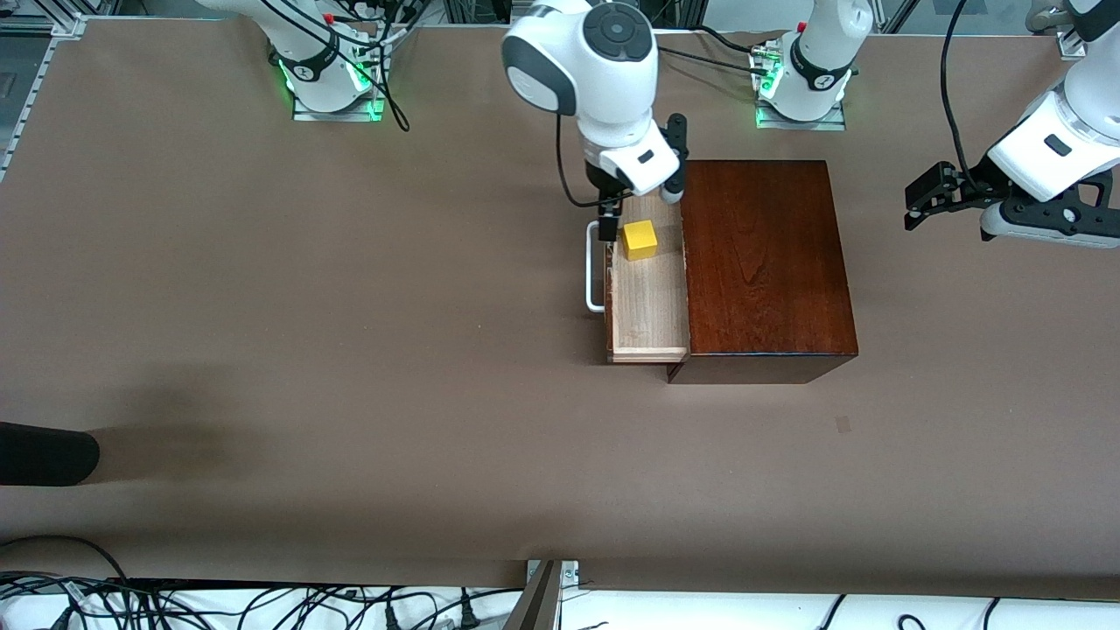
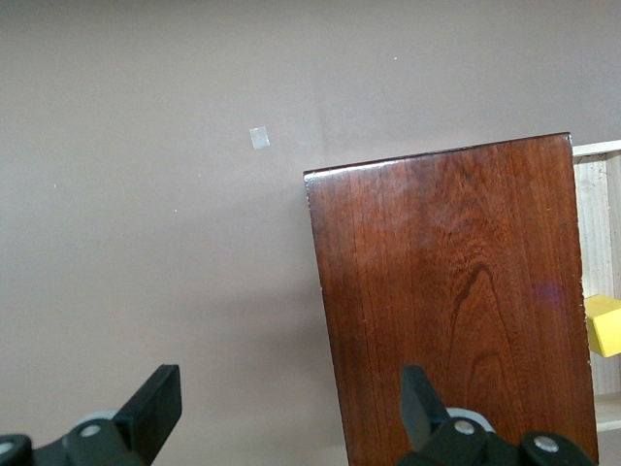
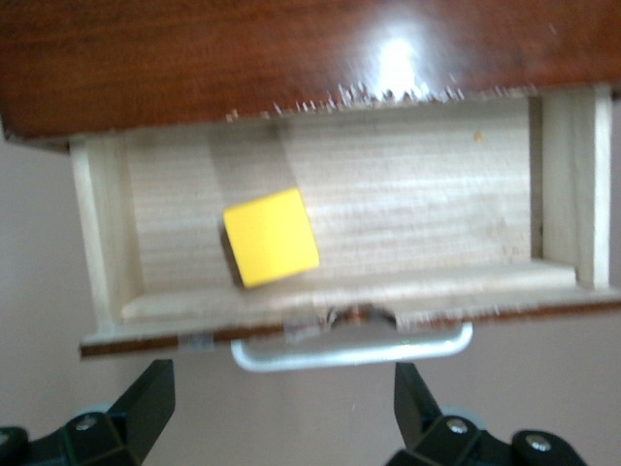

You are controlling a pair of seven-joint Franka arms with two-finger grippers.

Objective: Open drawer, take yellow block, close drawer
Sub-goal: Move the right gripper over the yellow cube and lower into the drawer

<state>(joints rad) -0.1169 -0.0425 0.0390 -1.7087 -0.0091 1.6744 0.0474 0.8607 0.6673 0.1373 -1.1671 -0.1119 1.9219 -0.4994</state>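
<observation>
The robot's right gripper needs to grab the yellow block by its opposite sides next, so that it can take the block out of the drawer [image 1: 647, 306] [image 3: 388, 194].
The dark reddish-brown wooden box [image 1: 766, 262] stands mid-table. Its drawer [image 1: 647, 306] is pulled open toward the right arm's end, showing the pale inside and the white bar handle [image 1: 595, 267]. The yellow block [image 1: 640, 239] lies in the drawer, at the end farther from the front camera. My right gripper [image 1: 610, 223] is open and empty over the handle [image 3: 349, 351], beside the block [image 3: 271, 237]; its own view shows it [image 3: 283, 408] just outside the drawer [image 3: 388, 194]. My left gripper [image 1: 917, 203] is open and empty, waiting in the air off the box's closed end [image 2: 289, 403].
The left wrist view shows the box top [image 2: 456, 291], a strip of the drawer [image 2: 594, 233] and a corner of the block [image 2: 604, 325]. A small pale patch [image 1: 843, 424] lies on the brown table nearer the front camera. A dark object [image 1: 44, 452] juts in at the right arm's end.
</observation>
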